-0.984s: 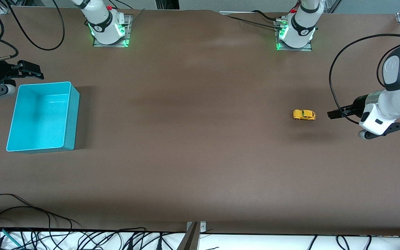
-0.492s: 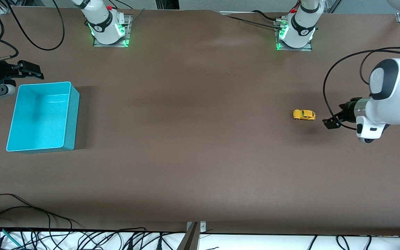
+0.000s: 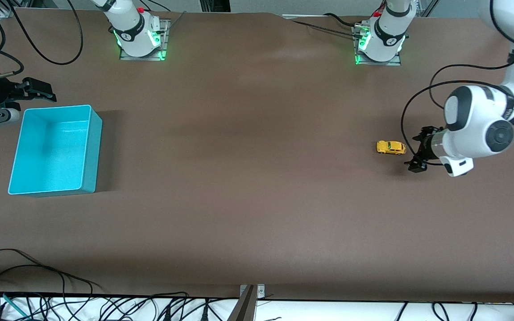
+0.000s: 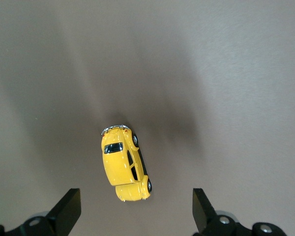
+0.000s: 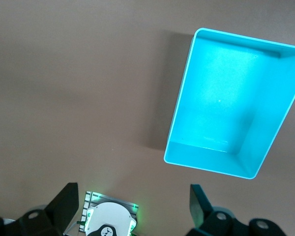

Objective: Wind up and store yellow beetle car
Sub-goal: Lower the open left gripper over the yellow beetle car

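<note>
The left gripper takes hold of the yellow beetle car (image 4: pixel 124 164) by its two facing door sides next, since the rounded hood (image 4: pixel 131 192) and tail slope away.
The yellow beetle car (image 3: pixel 391 147) stands on its wheels on the brown table, toward the left arm's end. My left gripper (image 3: pixel 419 150) hovers low just beside it, open, its fingers spread wider than the car. In the left wrist view the car (image 4: pixel 124 164) lies just ahead of the open left gripper (image 4: pixel 135 214), with nothing between the fingers. My right gripper (image 3: pixel 43 90) waits open beside the turquoise bin (image 3: pixel 96 147) at the right arm's end. The right wrist view shows the right gripper (image 5: pixel 132 204) holding nothing and the bin (image 5: pixel 179 113) holding nothing.
The two arm bases (image 3: pixel 138 38) (image 3: pixel 379 42) stand along the table edge farthest from the front camera. Cables (image 3: pixel 38 285) lie along the edge nearest it. Bare brown tabletop (image 3: pixel 248 156) stretches between car and bin.
The left arm has swung in toward the car; its gripper has turned and come closer to the car's end. The car, the bin and the right arm have not moved.
</note>
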Tool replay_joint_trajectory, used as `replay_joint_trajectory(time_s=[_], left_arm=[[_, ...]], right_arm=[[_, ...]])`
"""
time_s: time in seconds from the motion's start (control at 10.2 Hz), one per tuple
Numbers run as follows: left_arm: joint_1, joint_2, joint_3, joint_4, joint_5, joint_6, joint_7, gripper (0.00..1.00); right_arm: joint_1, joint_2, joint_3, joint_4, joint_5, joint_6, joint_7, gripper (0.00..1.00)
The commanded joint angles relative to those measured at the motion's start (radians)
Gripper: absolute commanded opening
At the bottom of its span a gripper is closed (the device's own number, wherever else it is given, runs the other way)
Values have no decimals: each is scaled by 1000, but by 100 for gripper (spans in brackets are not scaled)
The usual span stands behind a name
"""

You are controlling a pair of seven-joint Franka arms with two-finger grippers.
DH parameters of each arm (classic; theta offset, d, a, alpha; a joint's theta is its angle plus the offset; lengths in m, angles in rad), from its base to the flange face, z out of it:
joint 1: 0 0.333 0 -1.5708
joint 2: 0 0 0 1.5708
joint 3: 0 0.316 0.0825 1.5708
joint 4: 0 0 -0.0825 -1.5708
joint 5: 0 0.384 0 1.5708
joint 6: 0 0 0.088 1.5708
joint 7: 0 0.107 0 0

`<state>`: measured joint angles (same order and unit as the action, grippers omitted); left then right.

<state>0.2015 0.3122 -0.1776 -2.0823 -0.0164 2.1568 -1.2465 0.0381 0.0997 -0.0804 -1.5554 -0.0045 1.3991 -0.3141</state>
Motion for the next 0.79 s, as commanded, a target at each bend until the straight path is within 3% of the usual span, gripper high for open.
replay_joint_trajectory(time_s=[0.0, 0.39, 0.69], left_arm=[[-4, -28, -3, -147, -7, 194, -97, 100], [2, -31, -5, -228, 156, 279, -263, 99], [-1, -25, -10, -236, 158, 281, -280, 98]], right_arm=[[-7, 8, 1, 20, 3, -15, -17, 100], [-7, 8, 1, 20, 5, -15, -17, 100], [-7, 8, 1, 21, 5, -14, -17, 100]])
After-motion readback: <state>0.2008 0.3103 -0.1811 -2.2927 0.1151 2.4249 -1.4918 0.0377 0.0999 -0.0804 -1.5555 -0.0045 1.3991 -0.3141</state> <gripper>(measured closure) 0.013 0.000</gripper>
